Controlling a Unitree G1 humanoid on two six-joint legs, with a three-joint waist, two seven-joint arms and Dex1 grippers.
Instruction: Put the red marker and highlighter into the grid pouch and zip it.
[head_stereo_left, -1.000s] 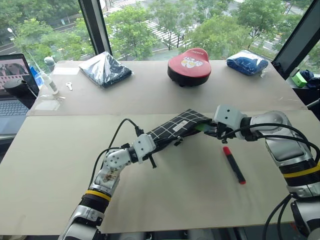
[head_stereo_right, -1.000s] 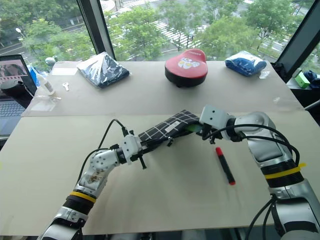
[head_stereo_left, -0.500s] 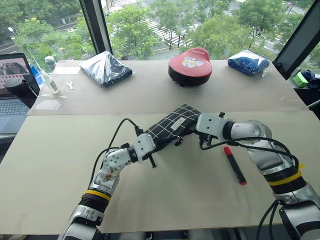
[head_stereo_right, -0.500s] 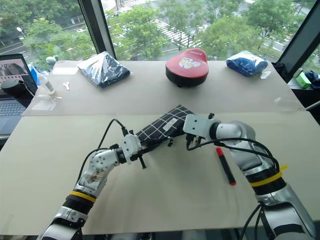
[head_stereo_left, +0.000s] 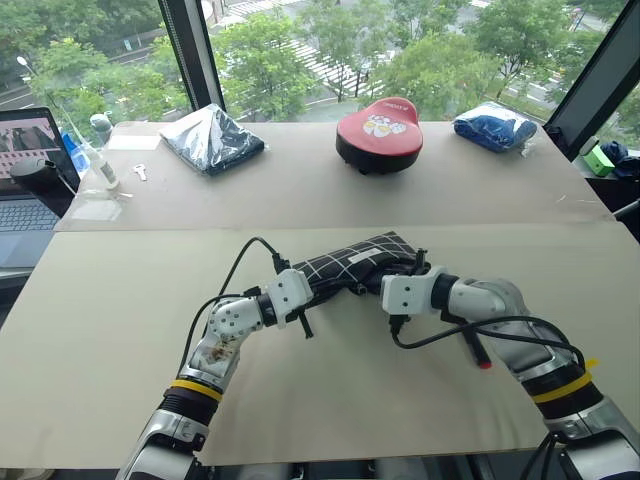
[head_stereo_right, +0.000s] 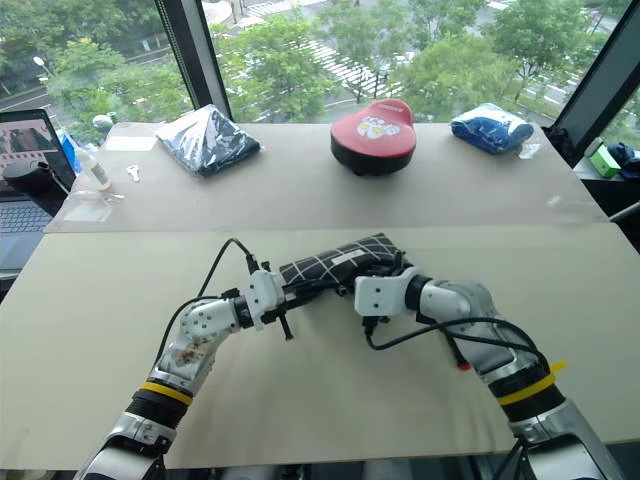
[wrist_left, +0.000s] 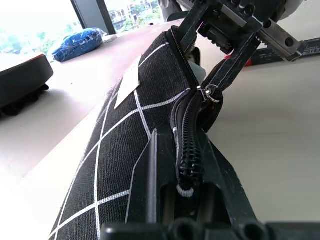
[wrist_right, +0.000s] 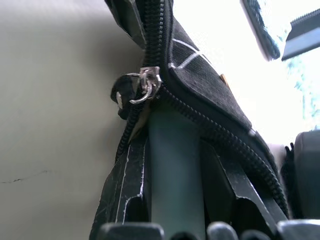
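Observation:
The highlighter's pale greenish body (wrist_right: 176, 160) pokes in past the zipper slider at the pouch's opening (wrist_right: 172, 107) and would rest inside, so it is time for my right gripper to open.
The grid pouch (head_stereo_left: 350, 262) is held off the table, black with white lines and a white label. My left gripper (head_stereo_left: 306, 287) is shut on its near end. The zipper slider (wrist_right: 147, 82) hangs at the open mouth. The highlighter (wrist_right: 172, 160), a pale greenish barrel, sits between the fingers of my right gripper (head_stereo_left: 408, 266) and pokes into that mouth. The red marker (head_stereo_left: 478, 355) lies on the table behind my right forearm, with just its dark barrel and red end showing.
On the far board stand a red round case (head_stereo_left: 378, 128), a dark plastic-wrapped bundle (head_stereo_left: 210, 135) and a blue bundle (head_stereo_left: 495, 125). At the far left are a laptop (head_stereo_left: 25, 170), a small bottle (head_stereo_left: 100, 150) and a key (head_stereo_left: 138, 172).
My right gripper has swung left and down toward me and rolled, carrying the highlighter into the pouch mouth. Its forearm now covers most of the marker. The left gripper has kept still.

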